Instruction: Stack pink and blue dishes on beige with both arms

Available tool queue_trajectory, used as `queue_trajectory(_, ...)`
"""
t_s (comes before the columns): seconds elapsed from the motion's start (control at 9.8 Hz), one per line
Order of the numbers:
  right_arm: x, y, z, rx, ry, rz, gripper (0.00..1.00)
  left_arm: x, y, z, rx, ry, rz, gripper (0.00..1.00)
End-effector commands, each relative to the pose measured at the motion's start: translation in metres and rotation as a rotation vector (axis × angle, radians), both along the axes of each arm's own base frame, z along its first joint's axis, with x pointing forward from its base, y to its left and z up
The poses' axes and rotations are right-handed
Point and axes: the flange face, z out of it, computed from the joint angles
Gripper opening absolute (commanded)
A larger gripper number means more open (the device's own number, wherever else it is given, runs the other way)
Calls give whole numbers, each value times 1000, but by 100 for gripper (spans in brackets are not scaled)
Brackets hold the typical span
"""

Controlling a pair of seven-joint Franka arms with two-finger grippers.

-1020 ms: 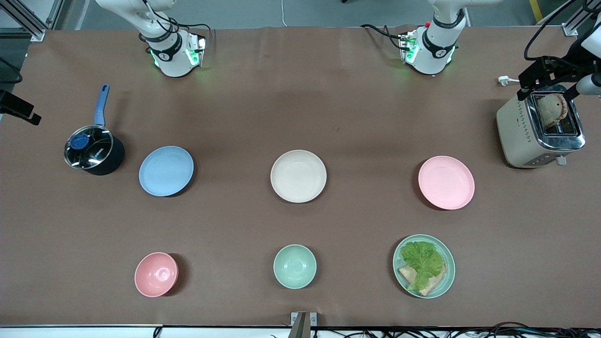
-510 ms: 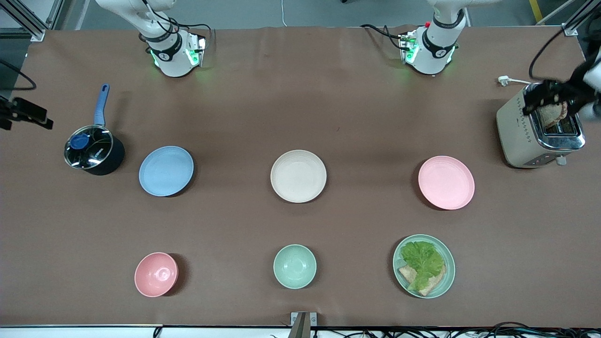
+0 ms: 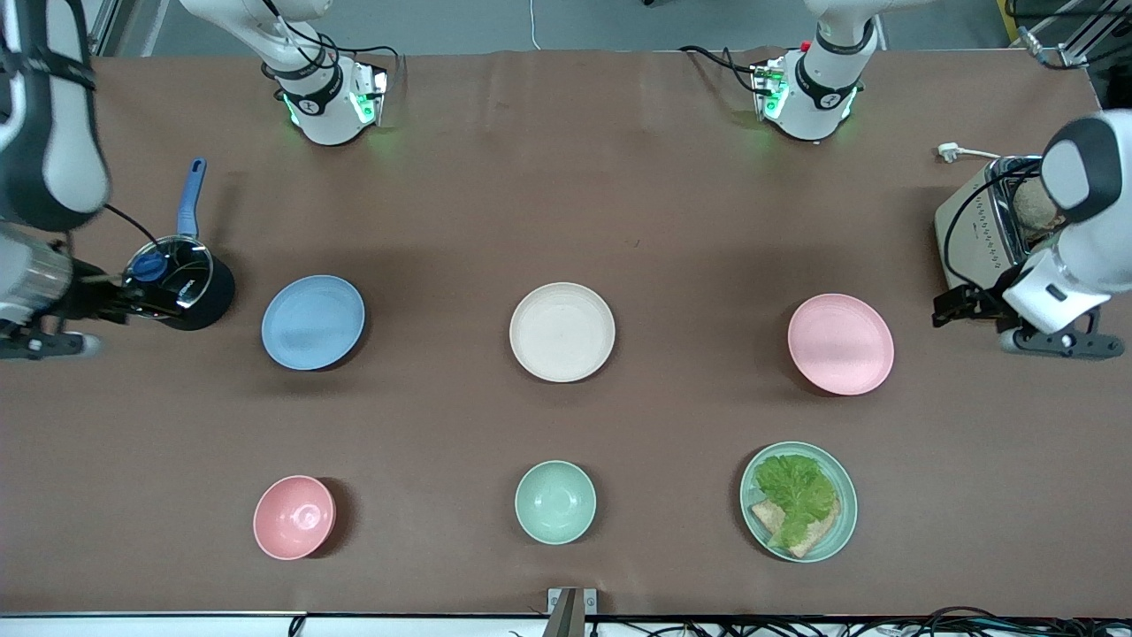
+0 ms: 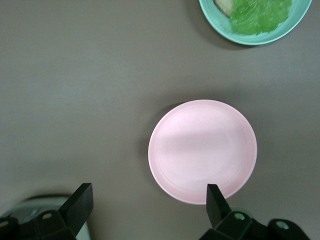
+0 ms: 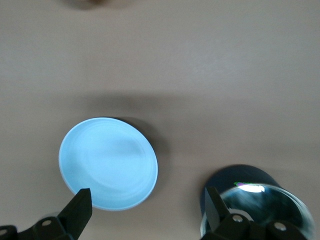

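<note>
I need to pick up the blue plate by its rim (image 3: 267, 338) with my right gripper next, to stack it on the beige plate (image 3: 562, 332).
The beige plate (image 3: 562, 332) lies mid-table. Toward the right arm's end lies the blue plate (image 3: 313, 321), and toward the left arm's end the pink plate (image 3: 840, 343). My left gripper (image 3: 948, 312) hangs open over the table between the toaster and the pink plate. In the left wrist view the pink plate (image 4: 202, 150) sits just ahead of the left gripper (image 4: 149, 202), one fingertip over its rim. My right gripper (image 3: 119, 301) hangs open by the pot. In the right wrist view the right gripper (image 5: 146, 206) spans from the blue plate (image 5: 107, 162) to the pot. Both are empty.
A lidded black pot (image 3: 177, 283) with a blue handle stands beside the blue plate. A beige toaster (image 3: 982, 239) holds bread. Nearer the front camera sit a pink bowl (image 3: 294, 517), a mint bowl (image 3: 554, 502) and a mint plate (image 3: 840, 522) with lettuce and bread.
Both arms have swung in from the table's ends. The left gripper left the toaster's top and dropped toward the pink plate; the right gripper came in beside the pot. No dish moved.
</note>
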Motion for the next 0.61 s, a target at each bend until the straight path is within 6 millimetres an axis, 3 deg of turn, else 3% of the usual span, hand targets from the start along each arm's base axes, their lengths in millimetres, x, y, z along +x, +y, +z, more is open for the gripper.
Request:
queue_trajectory(0.0, -14, 2, -67, 89, 15, 73, 100, 7, 34, -88, -110, 24, -46, 100)
queue_trajectory(0.1, -15, 3, -94, 160, 22, 133, 100, 4, 49, -120, -172, 24, -67, 100)
queue_trajectory(0.31, -25, -8, -146, 250, 1, 179, 100, 1, 56, -172, -320, 12, -99, 95)
queue_trajectory(0.51, -34, -12, -170, 264, -53, 209, 100, 1, 63, -202, -360, 13, -128, 82)
